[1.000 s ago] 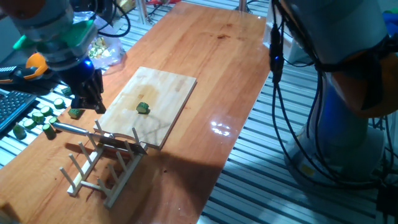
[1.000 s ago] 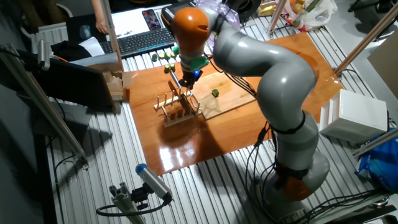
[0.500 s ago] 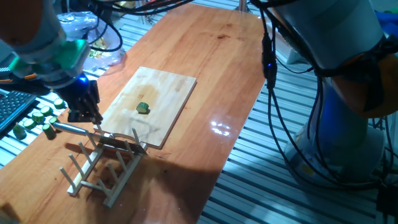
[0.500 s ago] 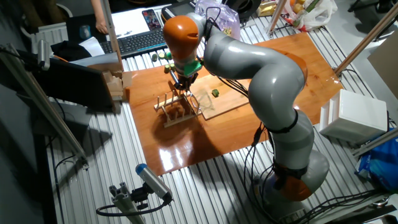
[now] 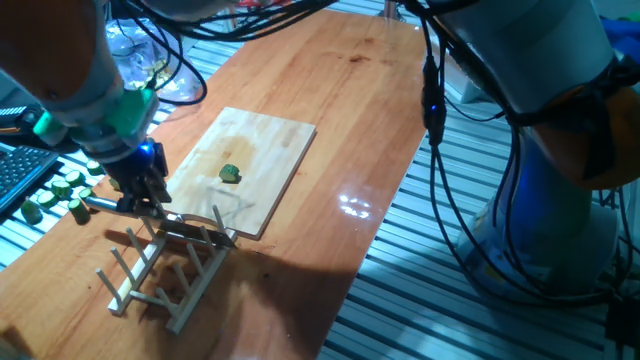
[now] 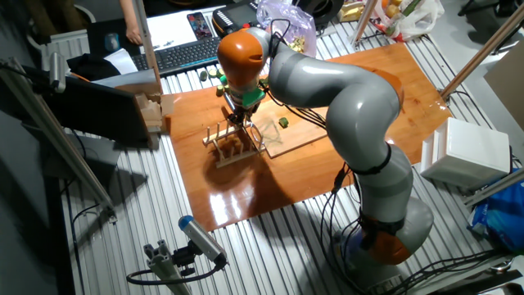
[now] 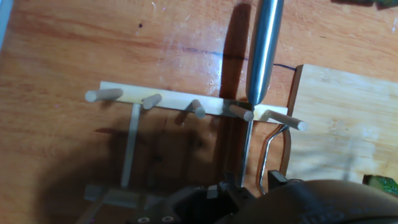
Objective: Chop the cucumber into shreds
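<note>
I should next chop the cucumber (image 5: 231, 174) into shreds, so I should pick up the knife with my gripper by its blade's spine (image 5: 178, 223) beside the handle.
The cucumber (image 5: 231, 174) is a small dark green chunk lying on the wooden cutting board (image 5: 275, 150); it also shows in the other fixed view (image 6: 283, 122) and at the hand view's corner (image 7: 382, 182). Some shreds are in view inside the plastic bag. A knife with a steel handle (image 5: 105, 206) (image 7: 264, 50) rests in the wooden peg rack (image 5: 165, 265) (image 6: 233, 143) (image 7: 186, 106). My gripper (image 5: 143, 203) (image 6: 237, 120) (image 7: 252, 182) hangs low over the rack's right end, by the board. It is open, with its fingers on either side of the knife and about a hand's length left of the cucumber.
Several cucumber pieces (image 5: 60, 188) lie at the table's left edge beside a keyboard (image 6: 184, 53). A plastic bag (image 5: 150, 60) sits behind them. The rack stands against the board's near corner. Black cables hang from the arm over the table's right side.
My gripper has moved from beside the loose cucumber pieces toward the rack and dropped lower, now over the knife. The cucumber, the board and the knife have not moved.
</note>
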